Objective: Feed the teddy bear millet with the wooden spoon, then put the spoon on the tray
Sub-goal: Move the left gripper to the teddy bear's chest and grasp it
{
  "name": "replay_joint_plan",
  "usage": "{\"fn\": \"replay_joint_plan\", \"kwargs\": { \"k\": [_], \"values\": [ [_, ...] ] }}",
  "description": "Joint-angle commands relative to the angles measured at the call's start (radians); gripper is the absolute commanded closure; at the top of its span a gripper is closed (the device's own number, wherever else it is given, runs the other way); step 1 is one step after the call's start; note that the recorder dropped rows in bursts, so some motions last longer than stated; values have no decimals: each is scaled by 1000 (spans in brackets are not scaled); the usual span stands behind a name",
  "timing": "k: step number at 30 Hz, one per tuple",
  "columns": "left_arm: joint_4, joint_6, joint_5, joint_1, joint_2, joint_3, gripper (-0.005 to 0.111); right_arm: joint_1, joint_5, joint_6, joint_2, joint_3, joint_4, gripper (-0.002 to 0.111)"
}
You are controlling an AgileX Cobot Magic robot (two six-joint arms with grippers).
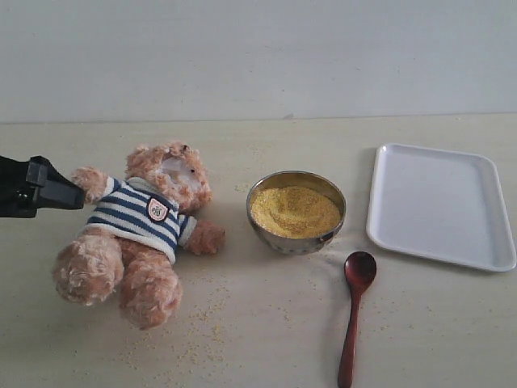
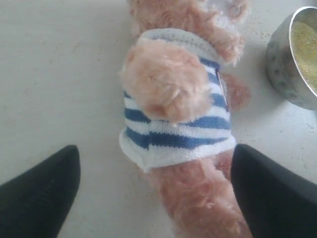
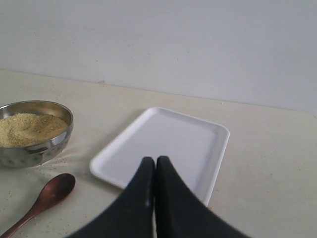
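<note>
My left gripper grabs the teddy bear around its sweater-covered middle [image 1: 136,217] next, since its big head [image 1: 170,173] and thick legs stretch out at either end of the bear.
The teddy bear [image 1: 149,218] lies on its back at the left, in a striped sweater [image 2: 178,131]. My left gripper [image 1: 77,196] is beside its raised arm, open. In the left wrist view the left gripper [image 2: 156,148] has its fingers [image 2: 44,193] wide apart on either side of the bear's lower body, gripping nothing. Millet [image 1: 295,210] fills the metal bowl [image 1: 300,241] at the centre. The wooden spoon [image 1: 355,311] lies on the table in front of the bowl. The white tray [image 1: 440,202] sits at the right. My right gripper [image 3: 155,159] is shut and empty, short of the tray [image 3: 168,144].
Loose millet grains [image 1: 202,323] are scattered on the table in front of the bear and around the bowl [image 3: 34,148]. The spoon [image 3: 47,196] lies between the bowl and the tray. A pale wall runs along the back of the table.
</note>
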Motion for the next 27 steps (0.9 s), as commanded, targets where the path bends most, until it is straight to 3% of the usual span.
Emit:
{"fn": "replay_joint_plan", "kwargs": {
  "k": [1,13,19,27],
  "values": [
    [-76,88,-42,1,52,-6,19,0,-9,-2,-5,4,-4,108],
    [-379,391,-32,-60,202,-8,16,0,-9,-2,-5,4,-4,108],
    [-426,439,-40,-67,284,-27,16,0,-9,-2,-5,4,-4,108],
    [-453,457,-62,-135,364,-74,16,0,-9,-2,-5,4,-4,108]
  ]
}}
